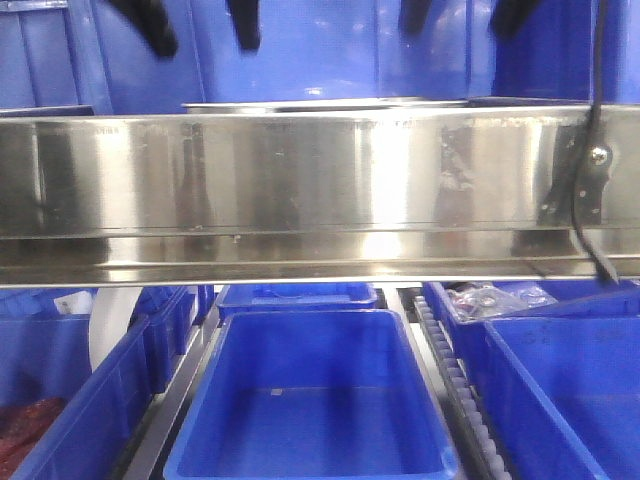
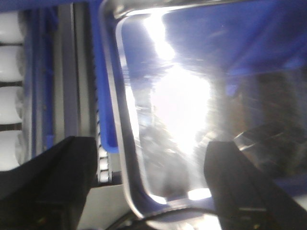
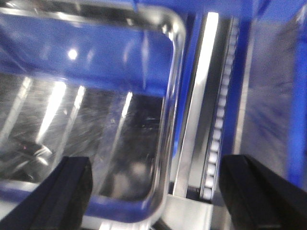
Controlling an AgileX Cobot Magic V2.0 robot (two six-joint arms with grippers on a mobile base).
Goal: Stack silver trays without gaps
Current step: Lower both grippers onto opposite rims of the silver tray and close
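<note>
I should grab the silver tray's side rim (image 2: 124,153) with my left gripper next, so the silver tray's flat base (image 2: 180,110) stays free to stack without gaps.
A shiny silver tray (image 1: 320,103) lies behind the steel rail, and only its thin front rim shows in the front view. My left gripper (image 2: 151,189) is open, its black fingers (image 2: 57,182) straddling the tray's near left corner and rim (image 2: 111,96). My right gripper (image 3: 156,191) is open too, spanning the tray's near right corner and rim (image 3: 169,110). Neither touches the tray (image 3: 86,105). In the front view both grippers hang over the tray, the left gripper (image 1: 198,25) and the right gripper (image 1: 465,15). Whether more than one tray lies there I cannot tell.
A broad brushed-steel rail (image 1: 300,190) crosses the front view. Below it stand blue bins: an empty one (image 1: 310,400) in the middle, others at left (image 1: 70,400) and right (image 1: 570,390). Roller tracks (image 3: 218,124) and blue bin edges (image 2: 104,120) flank the tray.
</note>
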